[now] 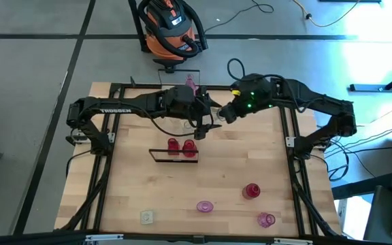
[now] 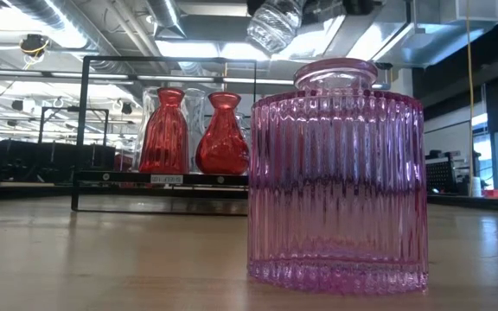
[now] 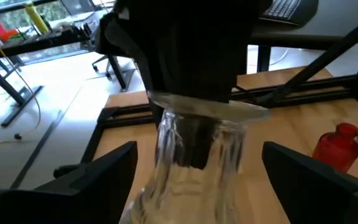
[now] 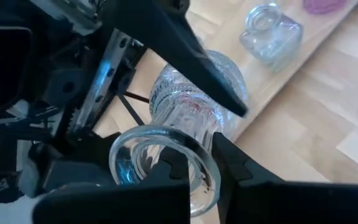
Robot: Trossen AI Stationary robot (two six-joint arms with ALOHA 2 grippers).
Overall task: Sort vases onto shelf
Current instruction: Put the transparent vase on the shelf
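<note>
The vase's rim has to come free of my right gripper for shelving the clear vase. My left gripper should grab the vase by its neck (image 3: pixel 197 140), and that lets the clear vase's rim (image 3: pixel 210 107) come free.
A clear ribbed glass vase (image 3: pixel 185 168) hangs in the air over the far middle of the table, above and behind the shelf (image 1: pixel 175 156). My right gripper (image 4: pixel 213 168) is shut on its mouth. My left gripper (image 3: pixel 201 180) is open, its fingers (image 3: pixel 104 177) standing apart on either side of the vase's body without touching it. Two red vases (image 1: pixel 181 145) stand upright on the shelf. In the low view the clear vase (image 2: pixel 275 22) shows at the top edge, tilted. My right gripper pinches the clear vase's rim (image 4: pixel 211 163), one finger inside the mouth and one outside. The fingers slant down from the table's right and far side. The vase hangs tilted below them, clear of the table and the shelf.
A red vase (image 1: pixel 252 190), two pink vases (image 1: pixel 205 205) (image 1: pixel 267 219) and a squat clear one (image 1: pixel 147 216) lie scattered on the near part of the table. Another pink vase (image 1: pixel 190 83) stands at the far edge. A vacuum cleaner (image 1: pixel 172 27) sits on the floor beyond.
</note>
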